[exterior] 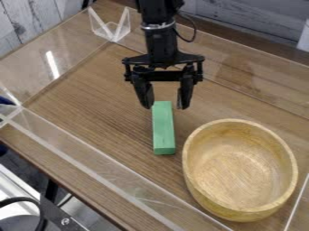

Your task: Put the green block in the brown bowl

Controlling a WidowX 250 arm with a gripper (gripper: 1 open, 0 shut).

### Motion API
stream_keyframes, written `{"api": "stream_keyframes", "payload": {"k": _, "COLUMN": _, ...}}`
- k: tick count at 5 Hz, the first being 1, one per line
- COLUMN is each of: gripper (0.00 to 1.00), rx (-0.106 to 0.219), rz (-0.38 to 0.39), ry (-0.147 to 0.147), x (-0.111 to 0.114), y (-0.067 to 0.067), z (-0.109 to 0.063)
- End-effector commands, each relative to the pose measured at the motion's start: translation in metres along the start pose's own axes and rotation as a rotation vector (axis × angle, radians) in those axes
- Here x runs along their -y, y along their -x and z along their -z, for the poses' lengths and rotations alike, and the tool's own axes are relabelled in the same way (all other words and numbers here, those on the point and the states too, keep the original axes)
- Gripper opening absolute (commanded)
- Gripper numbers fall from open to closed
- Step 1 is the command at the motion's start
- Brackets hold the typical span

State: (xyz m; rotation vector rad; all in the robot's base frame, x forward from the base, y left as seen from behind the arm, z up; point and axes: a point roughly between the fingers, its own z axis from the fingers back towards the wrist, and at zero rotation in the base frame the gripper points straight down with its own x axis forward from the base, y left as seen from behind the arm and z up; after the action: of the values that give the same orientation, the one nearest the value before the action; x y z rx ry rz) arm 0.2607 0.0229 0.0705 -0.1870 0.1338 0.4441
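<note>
My fingers above the green block's far end (162, 106) would miss now. I should lower my gripper about 5 cm first, then close on the block.
The green block (163, 127) lies flat on the wooden table, its long axis running away from the camera, just left of the brown bowl (240, 168). The bowl is light tan wood with a thick rim and nothing inside it. My gripper (163, 99) hangs pointing down right above the block's far end. Its two black fingers (141, 94) are spread wide, one on each side of that end. Nothing is held between them.
Clear acrylic walls (72, 153) fence the table on the left and front. A clear folded stand (111, 25) sits at the back left. Bare wood lies left of the block and behind the bowl.
</note>
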Motion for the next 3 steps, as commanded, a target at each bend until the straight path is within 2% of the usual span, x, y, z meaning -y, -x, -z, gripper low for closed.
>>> {"api": "stream_keyframes", "payload": {"k": 1, "gripper": 1.0, "rx": 0.03, "rz": -0.004, "ry": -0.013, "x": 0.0044, "y": 0.0004, "z": -0.0128}}
{"api": "stream_keyframes", "payload": {"k": 2, "gripper": 1.0, "rx": 0.01, "rz": -0.01, "ry": -0.033, "x": 0.0089, "y": 0.0044, "z": -0.0125}}
{"api": "stream_keyframes", "payload": {"k": 3, "gripper": 1.0, "rx": 0.029, "rz": -0.03, "ry": -0.017, "x": 0.0075, "y": -0.0041, "z": -0.0091}}
